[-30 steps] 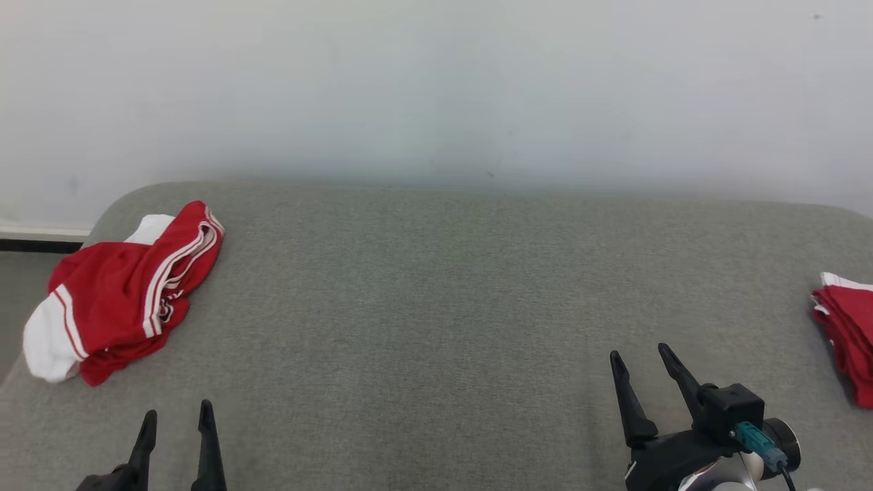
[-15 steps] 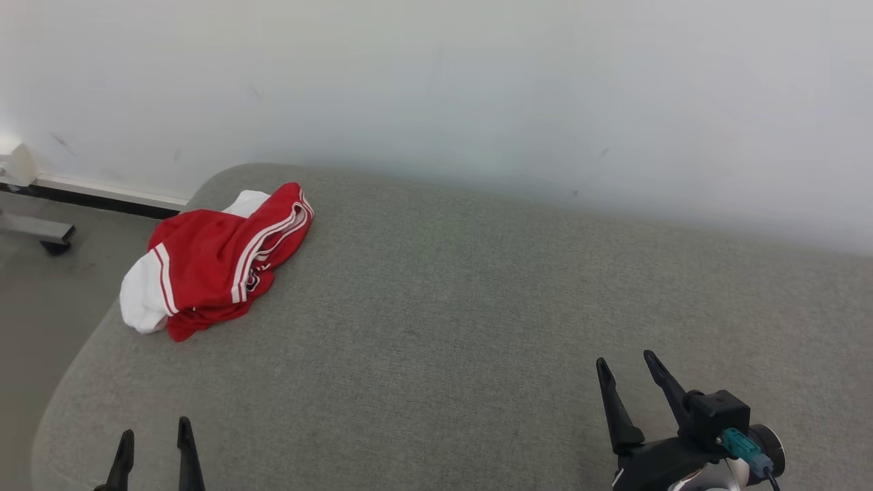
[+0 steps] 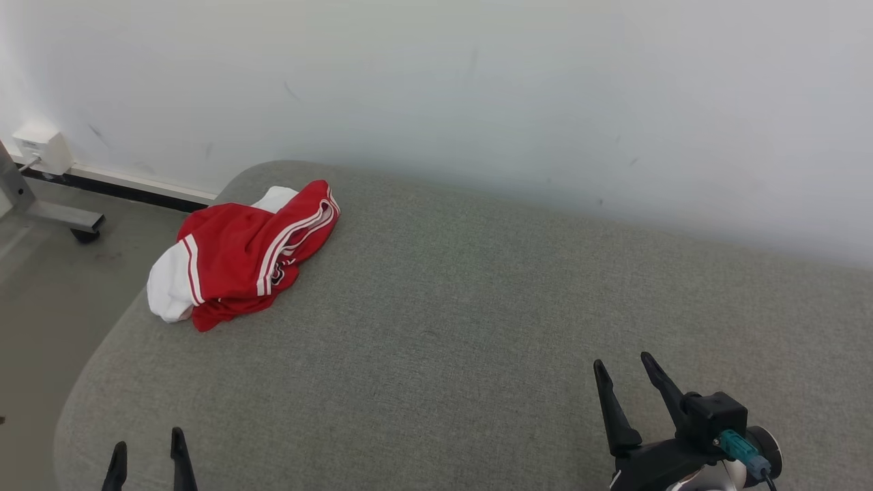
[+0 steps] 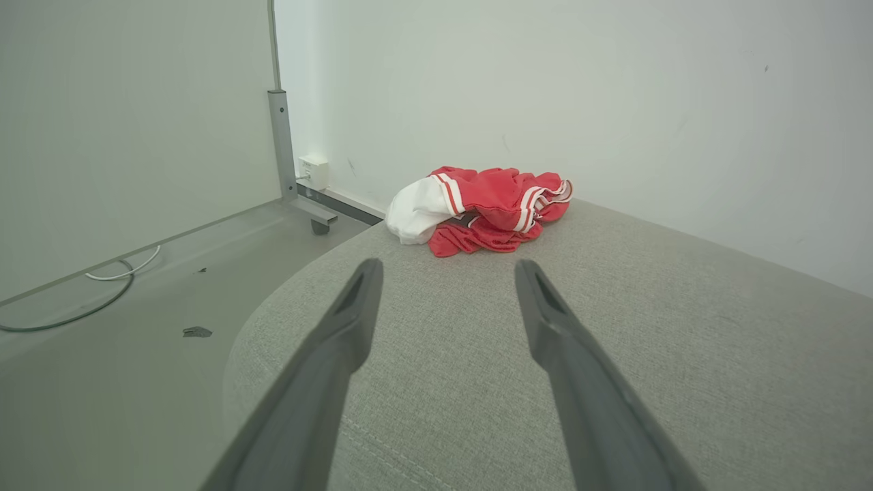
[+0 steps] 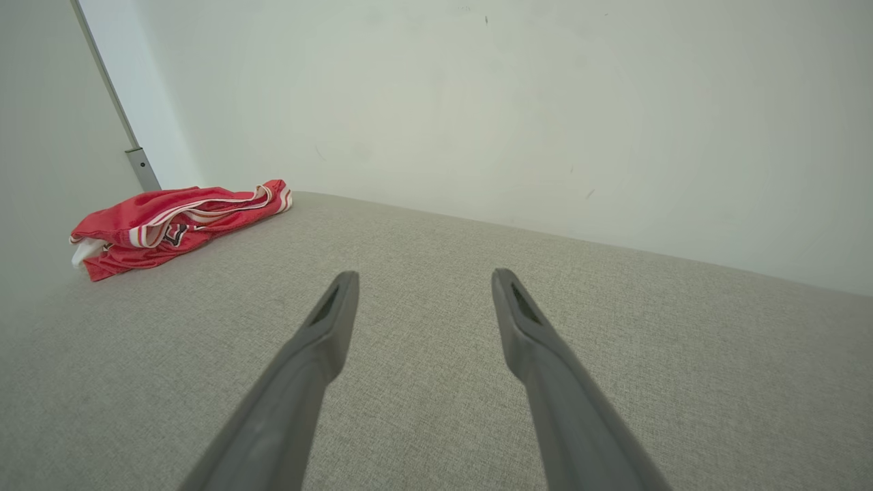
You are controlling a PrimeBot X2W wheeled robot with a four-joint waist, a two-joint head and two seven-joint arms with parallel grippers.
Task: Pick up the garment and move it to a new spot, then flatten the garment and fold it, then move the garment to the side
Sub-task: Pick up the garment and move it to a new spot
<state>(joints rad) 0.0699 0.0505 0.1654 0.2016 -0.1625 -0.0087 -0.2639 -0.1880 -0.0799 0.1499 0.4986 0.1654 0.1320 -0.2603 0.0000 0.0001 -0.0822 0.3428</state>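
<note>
The garment has its striped hem (image 3: 283, 241) standing up in a fold while the white panel (image 3: 169, 282) lies slack, so my left gripper should pinch the garment by that hem next.
A crumpled red garment (image 3: 239, 256) with white stripes and a white panel lies near the far left corner of the grey cushioned surface (image 3: 464, 327). The left wrist view has the garment (image 4: 487, 208) straight ahead beyond the fingers, and it lies at the far left (image 5: 170, 221) in the right wrist view. My left gripper (image 3: 146, 449) hangs open at the lower left, well short of the garment, with nothing between its fingers. My right gripper (image 3: 624, 365) stands open at the lower right, far from the garment. Both grippers (image 4: 447, 266) (image 5: 419, 276) are empty above bare fabric.
A white wall (image 3: 477, 88) runs behind the surface. Left of the cushion's rounded edge is grey floor (image 3: 41, 293) with a metal frame foot on a castor (image 3: 68, 221), a wall socket box (image 3: 41, 146) and cables (image 4: 89, 293).
The head camera has turned left: the garment now sits nearer the picture's middle, and the red pile at the right edge has gone out of frame. Both grippers stay open.
</note>
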